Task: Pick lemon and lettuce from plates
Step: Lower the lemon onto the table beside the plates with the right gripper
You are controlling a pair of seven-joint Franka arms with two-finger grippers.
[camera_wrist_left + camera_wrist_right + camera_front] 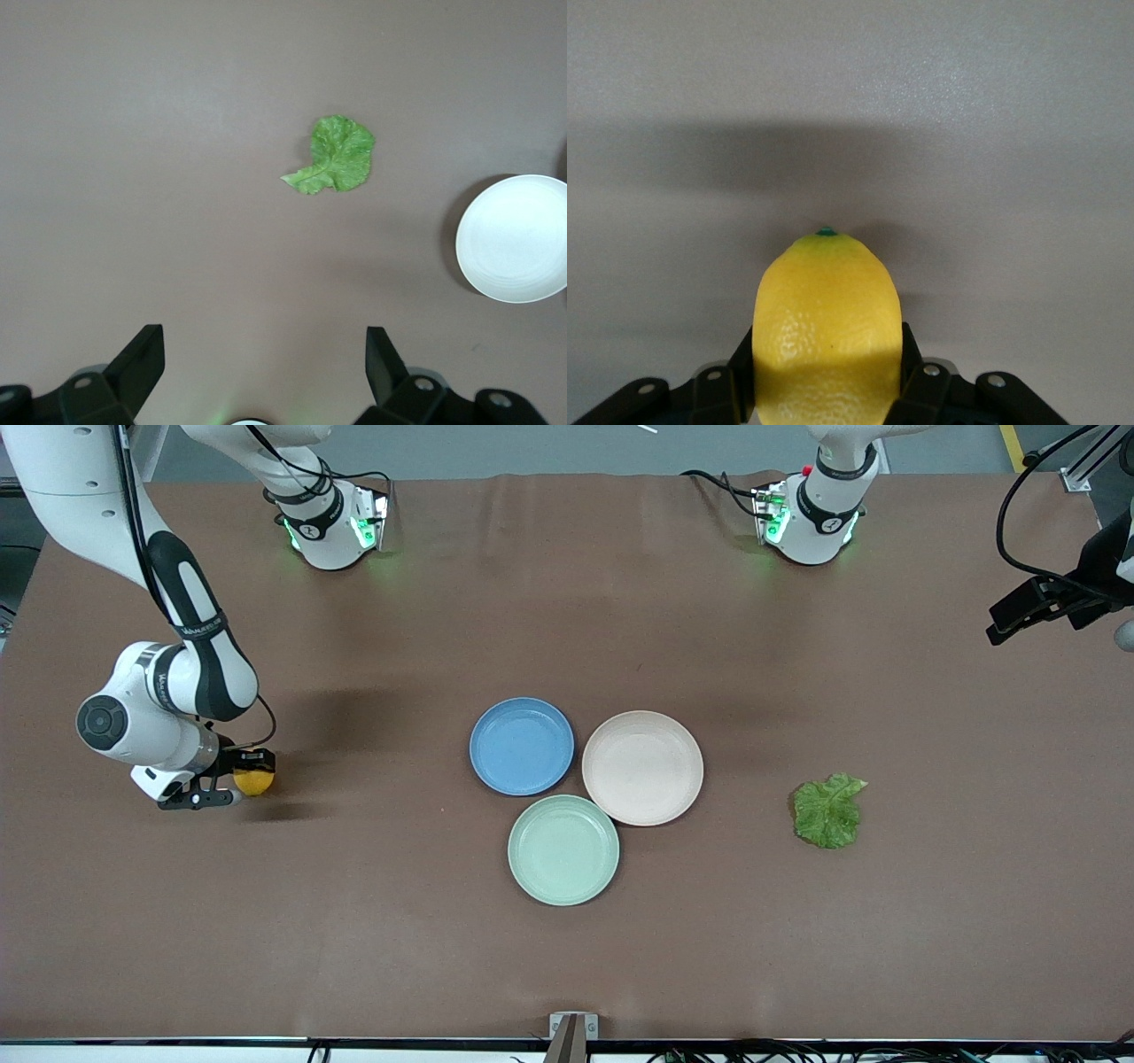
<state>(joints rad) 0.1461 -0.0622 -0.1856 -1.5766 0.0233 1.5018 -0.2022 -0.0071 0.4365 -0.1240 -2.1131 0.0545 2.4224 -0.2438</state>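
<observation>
The yellow lemon is low on the tabletop and would stay there if I opened now, so my right gripper needs to let go of the lemon.
My right gripper (pixel 232 781) is shut on the yellow lemon (pixel 255 781), low over the bare table at the right arm's end. In the right wrist view the lemon (pixel 827 319) fills the space between the fingers (pixel 917 381). The green lettuce (pixel 828 810) lies flat on the table toward the left arm's end, off the plates. It also shows in the left wrist view (pixel 337 164). The blue plate (pixel 521 745) and the beige-pink plate (pixel 642 767) sit empty mid-table. My left gripper (pixel 1019 613) is open and empty, high over the left arm's end (pixel 263 354).
A pale mint-green plate (pixel 563 849) sits empty, nearer to the front camera than the other two and touching them. The beige-pink plate also shows in the left wrist view (pixel 514 237). A small bracket (pixel 572 1027) stands at the table's near edge.
</observation>
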